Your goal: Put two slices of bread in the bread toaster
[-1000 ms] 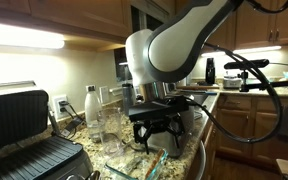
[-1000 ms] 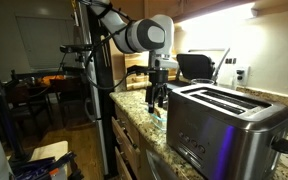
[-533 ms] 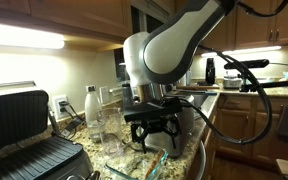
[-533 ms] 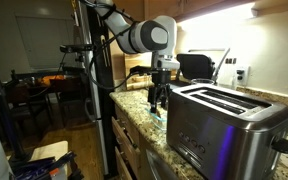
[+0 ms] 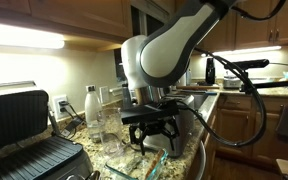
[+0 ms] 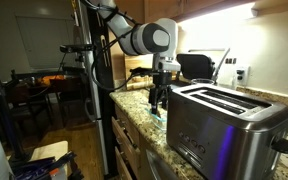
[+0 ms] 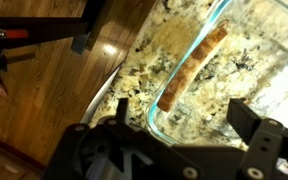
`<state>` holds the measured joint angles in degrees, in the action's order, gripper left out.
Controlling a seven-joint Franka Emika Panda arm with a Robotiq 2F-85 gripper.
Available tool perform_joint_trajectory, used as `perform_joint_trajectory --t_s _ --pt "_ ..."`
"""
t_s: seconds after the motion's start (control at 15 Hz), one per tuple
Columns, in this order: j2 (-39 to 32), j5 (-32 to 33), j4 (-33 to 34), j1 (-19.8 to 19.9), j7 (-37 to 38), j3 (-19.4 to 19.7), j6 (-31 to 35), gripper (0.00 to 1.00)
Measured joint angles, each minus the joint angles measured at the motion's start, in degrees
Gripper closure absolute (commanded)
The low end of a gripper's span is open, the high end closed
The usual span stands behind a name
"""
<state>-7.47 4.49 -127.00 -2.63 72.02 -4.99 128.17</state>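
Observation:
My gripper pinches the slice of bread [image 7: 194, 68] across its thin sides next, by the slice's edge nearest my fingers, leaving the rest free for the toaster slot.
My gripper [image 7: 184, 118] is open and empty, its fingers spread wide just above a clear glass dish [image 7: 219, 20] on the granite counter. One thin tan-brown slice of bread [image 7: 194, 68] leans along the dish's near rim, between and a little ahead of my fingertips. I cannot make out a second slice. In both exterior views the gripper [image 5: 150, 138] [image 6: 159, 100] hangs low over the dish [image 5: 142, 167]. The brushed steel toaster [image 6: 224, 122] with two top slots stands on the counter beside the gripper, close to the camera.
A large black ribbed contact grill [image 5: 29, 150] stands open beside the dish. Bottles and glasses [image 5: 92, 115] line the wall behind it. The counter edge [image 7: 119, 85] drops to a wooden floor. A black appliance [image 6: 194, 66] stands behind the toaster.
The gripper has shifted a little sideways and slightly lower over the dish. Its jaws stay open and the bread has not moved.

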Motion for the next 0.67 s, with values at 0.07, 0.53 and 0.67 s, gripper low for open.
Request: perform_joint_trajectory --t_s 0.07,0.53,0.67 --pt "-0.18 0.0 0.11 -0.12 0.04 0.04 0.0 0.14" --pt "-0.75 0.0 0.37 -0.98 0.31 0.08 0.0 0.65" --pt "-0.75 0.0 0.37 -1.15 0.38 0.08 0.0 0.78"
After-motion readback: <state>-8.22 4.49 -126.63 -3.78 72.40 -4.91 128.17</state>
